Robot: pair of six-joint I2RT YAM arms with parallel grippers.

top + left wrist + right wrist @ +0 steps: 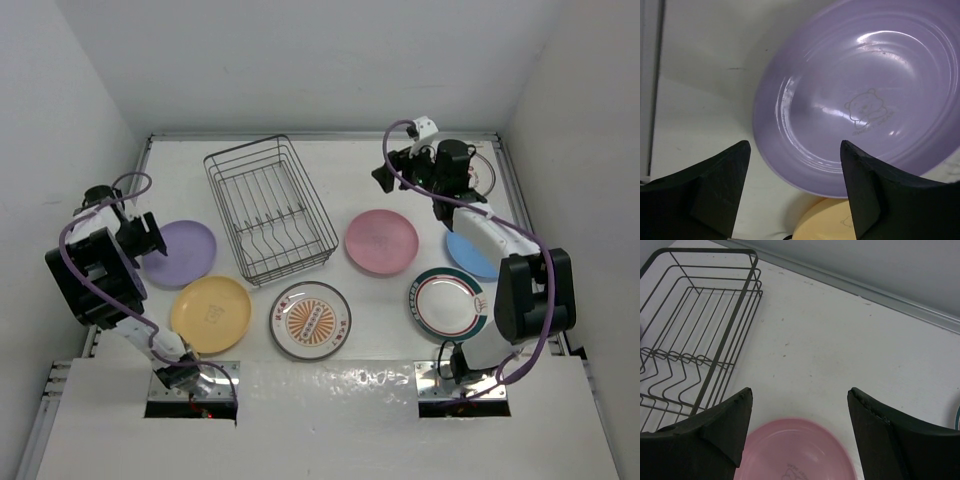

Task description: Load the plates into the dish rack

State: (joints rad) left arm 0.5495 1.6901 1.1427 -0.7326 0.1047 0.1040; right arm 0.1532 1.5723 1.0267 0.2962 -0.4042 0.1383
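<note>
The purple plate needs to be grabbed next by its rim nearest the side (148, 265) with my left gripper. The plate's opposite rim then stays free to enter the dish rack (270, 208).
The empty wire dish rack (270, 208) stands at the back centre and also shows in the right wrist view (690, 340). A purple plate (180, 252), a yellow plate (211, 313), an orange-printed plate (310, 320), a pink plate (381, 241), a green-and-red rimmed plate (449, 301) and a blue plate (468, 252) lie flat on the table. My left gripper (152, 236) is open and empty over the purple plate's left edge (860, 95), with its jaws (795, 150) apart. My right gripper (383, 175) is open and empty above the table behind the pink plate (795, 452).
Another plate (486, 172) lies at the back right, mostly hidden behind the right arm. The right arm covers part of the blue plate. White walls close in the table on three sides. The yellow plate (825, 222) lies just beside the purple one.
</note>
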